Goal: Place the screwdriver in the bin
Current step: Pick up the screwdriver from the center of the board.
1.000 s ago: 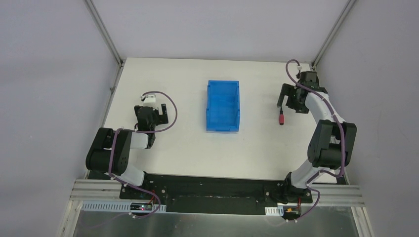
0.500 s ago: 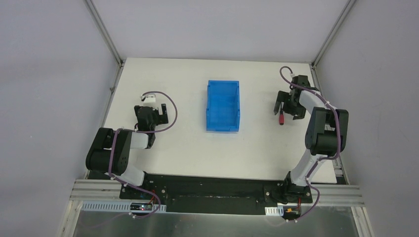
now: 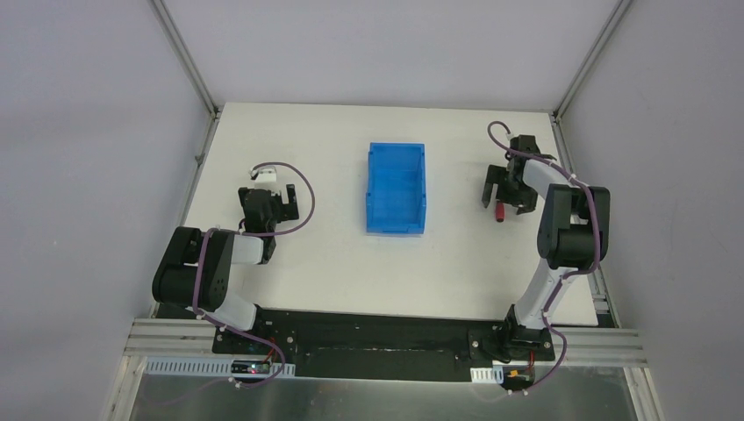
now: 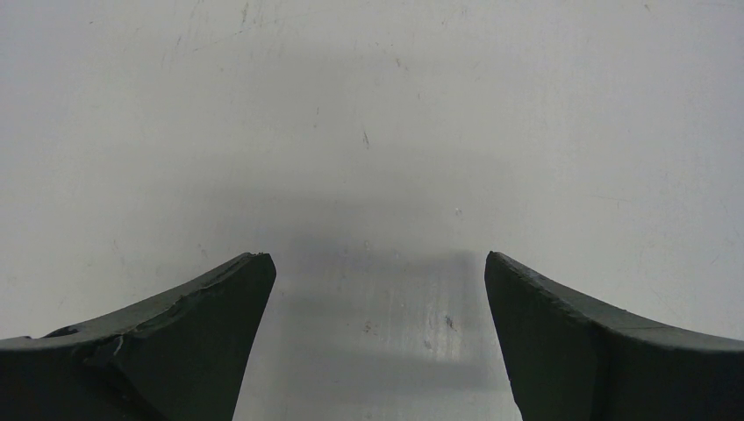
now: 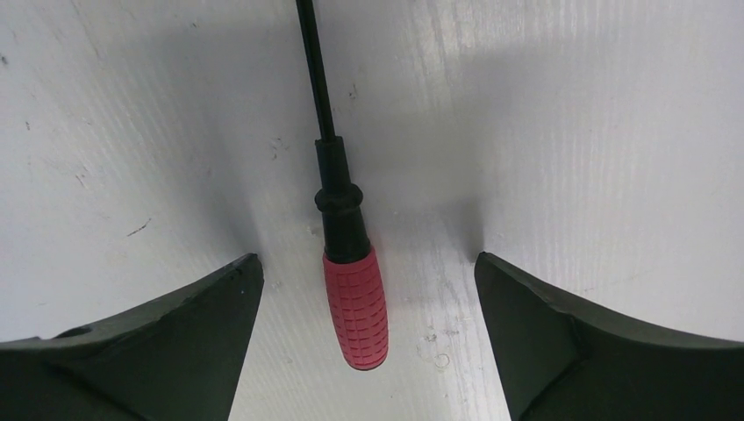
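Observation:
The red handle's end by the black collar is between my low fingers. My right gripper should close on the handle, because it would hold the handle now.
The screwdriver lies flat on the white table, red handle nearest the wrist camera and thin black shaft pointing away. In the top view only its red handle shows below my right gripper. That gripper is open, low over the table, with a finger on each side of the handle and not touching it. The blue bin stands empty in the middle of the table, to the left of the screwdriver. My left gripper is open and empty over bare table at the left, also in the left wrist view.
The table is white with metal frame posts at the back corners. The right arm stands along the table's right edge. The left arm is folded at the front left.
My right gripper has moved left and down over the screwdriver, so its fingers now straddle the handle. The left arm, bin and screwdriver have not moved.

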{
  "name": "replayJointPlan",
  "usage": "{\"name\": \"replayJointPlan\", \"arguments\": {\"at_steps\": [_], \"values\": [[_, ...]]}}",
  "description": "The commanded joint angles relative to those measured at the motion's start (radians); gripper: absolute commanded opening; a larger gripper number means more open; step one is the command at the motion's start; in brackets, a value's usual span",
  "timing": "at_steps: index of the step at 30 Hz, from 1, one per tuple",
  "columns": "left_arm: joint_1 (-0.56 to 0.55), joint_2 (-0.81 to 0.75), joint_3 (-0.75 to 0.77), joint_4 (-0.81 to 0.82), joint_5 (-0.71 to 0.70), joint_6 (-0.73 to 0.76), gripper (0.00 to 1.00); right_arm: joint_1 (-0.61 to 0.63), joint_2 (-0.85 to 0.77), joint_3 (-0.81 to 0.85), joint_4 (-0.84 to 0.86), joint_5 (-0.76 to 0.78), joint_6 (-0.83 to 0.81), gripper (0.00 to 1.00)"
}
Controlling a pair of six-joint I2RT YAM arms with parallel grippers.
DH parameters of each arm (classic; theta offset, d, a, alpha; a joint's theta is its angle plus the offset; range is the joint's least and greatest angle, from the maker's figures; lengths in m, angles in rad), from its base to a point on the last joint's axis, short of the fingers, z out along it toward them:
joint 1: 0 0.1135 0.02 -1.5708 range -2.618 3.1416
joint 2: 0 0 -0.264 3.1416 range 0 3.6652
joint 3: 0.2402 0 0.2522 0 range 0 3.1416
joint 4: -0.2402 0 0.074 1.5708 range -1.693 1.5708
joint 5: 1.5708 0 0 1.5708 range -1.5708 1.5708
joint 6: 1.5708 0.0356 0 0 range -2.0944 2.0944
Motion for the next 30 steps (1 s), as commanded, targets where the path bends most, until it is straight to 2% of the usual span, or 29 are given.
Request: {"name": "replayJointPlan", "arguments": {"at_steps": [1,5,13,17,23,30], "values": [[0.012,-0.014,0.003,0.029,0.01,-0.006,0.99,0.01,0.03,0.017,0.014,0.038,-0.004,0.93],[0.012,-0.013,0.003,0.029,0.01,-0.006,0.99,0.01,0.035,0.007,0.015,0.03,-0.004,0.82],[0.012,-0.012,0.003,0.029,0.01,-0.006,0.99,0.01,0.035,-0.014,0.034,0.002,-0.003,0.36],[0.012,-0.013,0.003,0.029,0.01,-0.006,0.99,0.009,0.031,-0.017,0.035,0.004,-0.001,0.2],[0.012,-0.014,0.003,0.029,0.01,-0.006,0.99,0.01,0.005,-0.01,0.04,0.004,-0.006,0.11],[0.012,-0.014,0.002,0.029,0.01,-0.006,0.99,0.012,-0.062,0.035,0.0,0.005,-0.019,0.11]]}}
